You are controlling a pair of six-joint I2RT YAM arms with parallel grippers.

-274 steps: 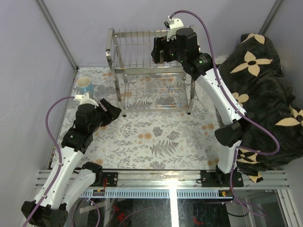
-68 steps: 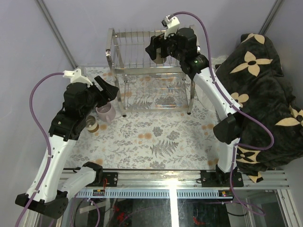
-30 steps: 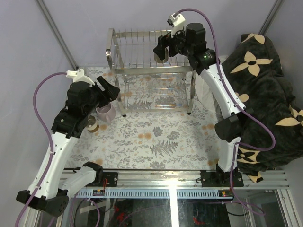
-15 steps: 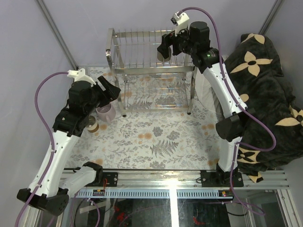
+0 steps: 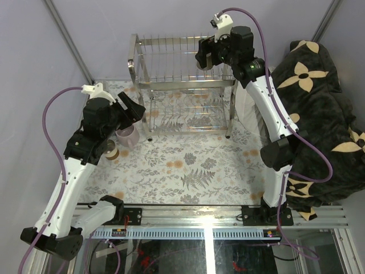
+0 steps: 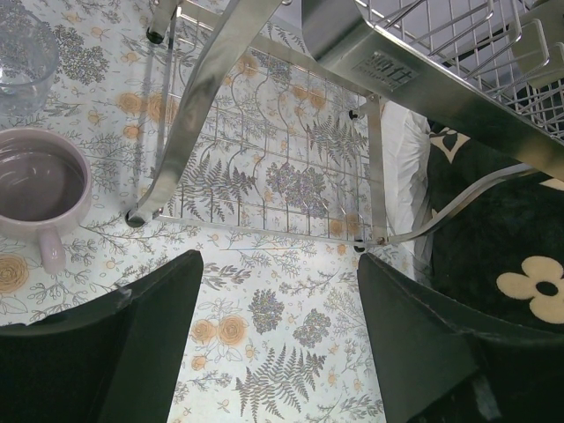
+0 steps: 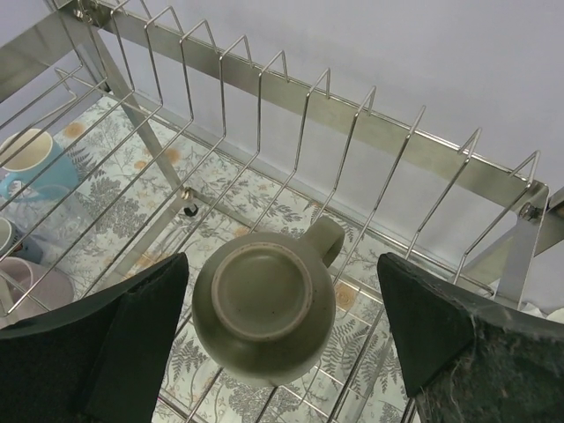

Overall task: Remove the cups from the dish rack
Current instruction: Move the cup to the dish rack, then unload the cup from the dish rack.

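My right gripper is going to grab the olive-grey mug (image 7: 264, 308) by its rounded body (image 7: 264, 359) next. The mug's handle and rim will stay free for a handover.
The dish rack (image 5: 171, 85) stands at the back of the table. An olive-grey mug (image 7: 264, 308) sits upside down on its top tier, handle toward the back rail. My right gripper (image 7: 280, 264) hangs over it, open, a finger on each side and a clear gap on the right. In the top view that gripper (image 5: 206, 54) mostly hides the mug. My left gripper (image 5: 134, 108) is open and empty, in the air left of the rack. Below it on the table stand a pale lilac mug (image 5: 128, 136) and a brown-and-cream cup (image 5: 110, 149). A clear glass (image 6: 22, 53) and a light blue mug (image 7: 35, 159) stand further back.
A dark flowered blanket (image 5: 319, 114) is piled along the right side. The rack's thick chrome post (image 6: 211, 97) rises close in front of the left gripper (image 6: 278, 291). Lilac walls close in the back and left. The floral cloth (image 5: 194, 171) covers the table.
My right gripper has shifted to the right along the rack's top tier and its jaws have widened slightly. The left arm has risen.
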